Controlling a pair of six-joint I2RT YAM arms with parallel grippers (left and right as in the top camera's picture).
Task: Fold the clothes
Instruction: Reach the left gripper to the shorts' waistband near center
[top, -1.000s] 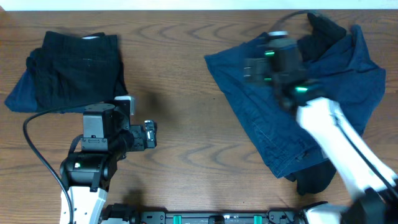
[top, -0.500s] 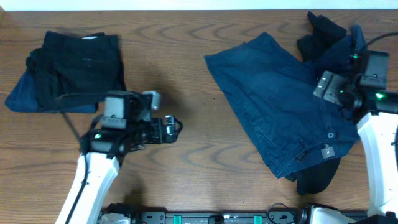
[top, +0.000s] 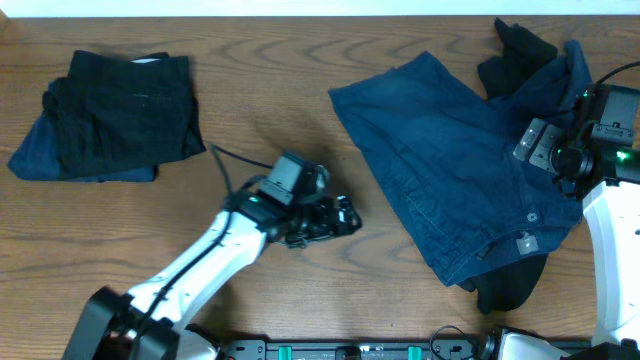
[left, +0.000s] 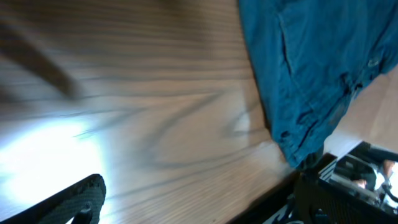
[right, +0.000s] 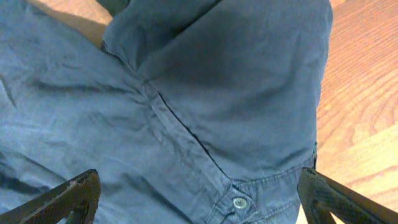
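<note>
The near waistband corner (top: 455, 274) is the part my left gripper needs to grab next. It can then pull the denim shorts (top: 450, 160) off the black garment for folding.
Dark blue denim shorts (top: 450, 160) lie spread and rumpled on the right of the table, the buttoned waistband toward the front right. A black garment (top: 520, 50) shows from under them at the back and at the front. My right gripper (top: 535, 145) is open above the shorts' right side; in the right wrist view its fingers (right: 199, 205) straddle the waistband button (right: 238, 202). My left gripper (top: 345, 217) is open and empty over bare wood, left of the shorts. The left wrist view shows its spread fingers (left: 199, 210) and the shorts (left: 311, 62), blurred.
A folded stack of black and navy garments (top: 120, 115) sits at the back left. The wooden table (top: 280, 80) runs the full width. Its front edge (left: 280, 186) shows in the left wrist view.
My left arm has swung right from the front left toward the table's middle. My right arm drew back from over the shorts to their right side, then held nearly still.
</note>
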